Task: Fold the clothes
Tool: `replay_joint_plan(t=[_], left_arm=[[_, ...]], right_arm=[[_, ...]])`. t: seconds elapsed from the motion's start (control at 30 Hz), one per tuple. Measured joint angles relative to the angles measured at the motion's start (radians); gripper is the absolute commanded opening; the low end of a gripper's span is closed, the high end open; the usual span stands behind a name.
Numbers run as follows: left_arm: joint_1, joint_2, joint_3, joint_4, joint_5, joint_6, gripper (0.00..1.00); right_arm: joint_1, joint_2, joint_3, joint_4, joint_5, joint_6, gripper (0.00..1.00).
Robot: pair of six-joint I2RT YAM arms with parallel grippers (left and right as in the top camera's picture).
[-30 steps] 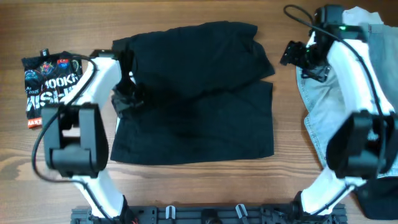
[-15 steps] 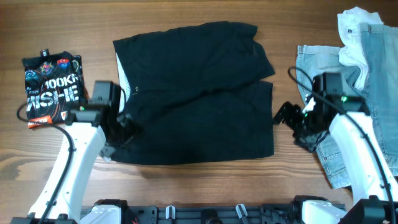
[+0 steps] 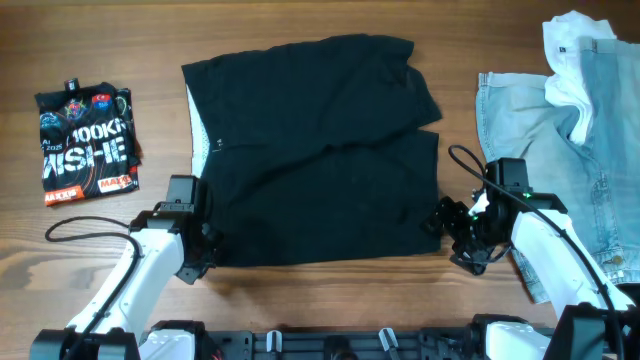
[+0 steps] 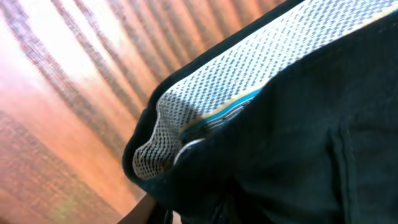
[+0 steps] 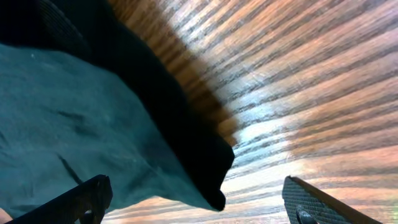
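Observation:
My right gripper is to grip the free front corner of the black garment next, opposite my left gripper, to fold the garment's front edge over.
The clothes' large black garment lies spread flat mid-table, its white mesh inner edge showing at the left. My left gripper is at its front left corner. In the left wrist view the black cloth and mesh lining bunch up over the jaws, and the fingers are hidden under them. My right gripper is open at the front right corner, which lies between the two fingers without touching them. Light-blue denim and a white piece lie at the right.
A folded black printed shirt lies at the far left. The right arm rests over the denim's near edge. Bare wooden table runs along the front, with the arm bases at the front edge.
Both arms have swung down from the back to the black garment's front corners. The left gripper's jaws have closed onto the front left corner; the right stays open.

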Motion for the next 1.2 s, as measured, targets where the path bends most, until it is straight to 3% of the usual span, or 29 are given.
replay_joint_plan(t=[0.07, 0.23, 0.37, 0.43, 0.5, 0.53, 0.6, 0.63, 0.67, 0.8, 0.87, 1.0, 1.1, 1.2], left_arm=[[0.000, 0.000, 0.000, -0.003, 0.000, 0.000, 0.48], [0.000, 0.000, -0.001, 0.025, 0.000, -0.004, 0.50], [0.000, 0.000, -0.002, 0.048, 0.000, -0.004, 0.59], [0.000, 0.000, -0.003, 0.051, 0.000, -0.004, 0.58], [0.000, 0.000, -0.005, 0.058, 0.000, -0.004, 0.55], [0.000, 0.000, -0.009, 0.070, 0.000, -0.004, 0.50], [0.000, 0.000, -0.022, 0.090, -0.001, -0.006, 0.31], [0.000, -0.004, -0.027, 0.094, -0.004, -0.009, 0.09], [0.000, -0.007, -0.031, 0.094, -0.011, -0.014, 0.04], [-0.001, -0.012, -0.021, 0.067, 0.002, -0.018, 0.04], [-0.001, -0.016, 0.030, -0.097, 0.027, 0.014, 0.04], [-0.002, -0.082, 0.383, -0.443, 0.075, 0.133, 0.04], [-0.005, -0.170, 0.556, -0.581, 0.092, 0.175, 0.04], [-0.007, -0.274, 0.594, -0.657, 0.117, 0.189, 0.04]], right_arm=[[0.017, 0.000, 0.000, 0.003, 0.000, 0.004, 0.91], [0.100, 0.004, 0.000, 0.048, 0.005, 0.060, 0.86], [0.177, 0.047, 0.000, 0.069, 0.016, 0.128, 0.84], [0.182, 0.078, 0.000, 0.069, 0.026, 0.148, 0.76], [0.182, 0.100, 0.001, 0.075, 0.031, 0.162, 0.70], [0.182, 0.104, 0.001, 0.075, 0.035, 0.168, 0.59], [0.182, 0.111, 0.003, 0.078, 0.041, 0.176, 0.19], [0.182, 0.118, 0.004, 0.079, 0.045, 0.179, 0.08], [0.182, 0.127, 0.003, 0.086, 0.052, 0.181, 0.04], [0.161, 0.132, 0.008, 0.068, 0.053, 0.169, 0.04], [0.097, 0.114, 0.061, -0.023, 0.052, 0.117, 0.04], [0.039, -0.027, 0.288, -0.206, 0.049, 0.021, 0.04], [0.039, -0.137, 0.446, -0.327, 0.073, -0.014, 0.04], [0.039, -0.224, 0.534, -0.352, 0.079, -0.057, 0.04]])
